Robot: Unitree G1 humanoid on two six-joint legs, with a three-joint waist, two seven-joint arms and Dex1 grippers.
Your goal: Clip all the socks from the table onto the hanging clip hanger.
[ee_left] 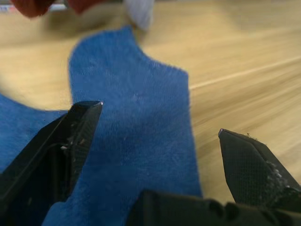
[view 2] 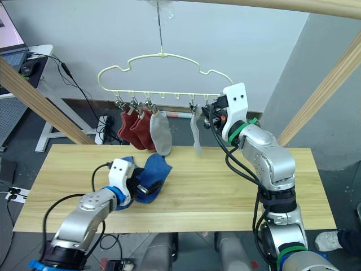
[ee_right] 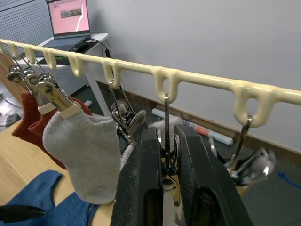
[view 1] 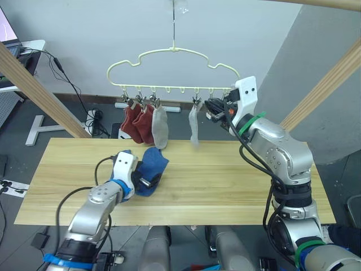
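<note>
Next, my left gripper grabs the ankle below its cuff to clip the blue sock by its open end.
The pale yellow clip hanger hangs above the table's far edge. Two rust red socks and a light grey sock hang from its left clips. A second grey sock hangs near the middle. My right gripper is up at the hanger, shut on a dark metal clip just right of that grey sock. Blue socks lie bunched on the table. My left gripper is low over one, open, with the blue fabric between its fingers.
Slanted wooden beams stand at the left and right of the table. A white desk with a laptop and cables is at the far left. Bare tabletop stretches to the right of the blue socks.
</note>
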